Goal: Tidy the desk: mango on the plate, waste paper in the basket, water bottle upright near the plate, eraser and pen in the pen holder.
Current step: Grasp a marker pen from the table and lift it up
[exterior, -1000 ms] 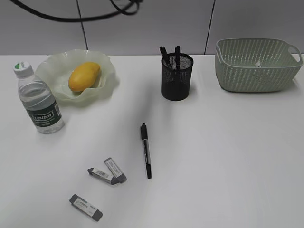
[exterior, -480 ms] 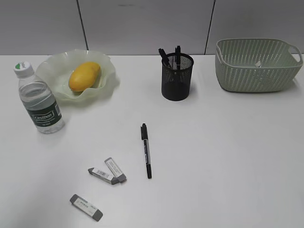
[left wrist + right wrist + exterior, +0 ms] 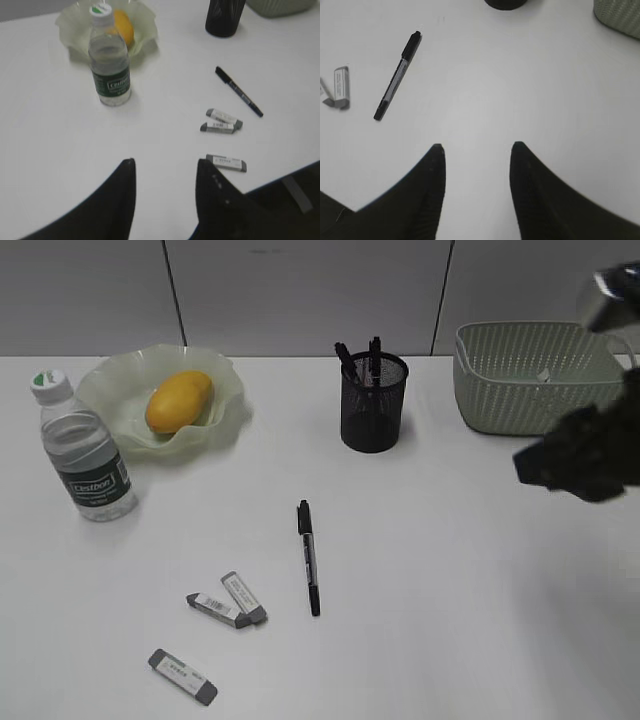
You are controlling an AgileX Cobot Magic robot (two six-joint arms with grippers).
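Note:
My right gripper should grab the black pen by its end with the cap (image 3: 305, 518), to drop it into the mesh pen holder (image 3: 373, 402).
The yellow mango (image 3: 178, 400) lies in the pale green plate (image 3: 225, 375). The water bottle (image 3: 84, 452) stands upright to the plate's left. A black pen (image 3: 308, 557) lies mid-desk, and three grey erasers (image 3: 229, 604) lie at the front left. The black mesh pen holder (image 3: 373, 402) holds pens. The green basket (image 3: 535, 375) holds a scrap of white paper (image 3: 543, 373). My right gripper (image 3: 477, 147) is open and empty over bare desk, right of the pen (image 3: 397, 76); its arm (image 3: 585, 455) enters at the right. My left gripper (image 3: 165, 162) is open and empty, high above the desk.
The white desk (image 3: 450, 570) ends in a grey panelled wall at the back. In the left wrist view the bottle (image 3: 110, 65) stands in front of the plate (image 3: 145, 35), and the desk's front edge runs along the lower right.
A dark cable at the top has left the view. The right arm has come into the exterior view from the right edge. The objects have not moved.

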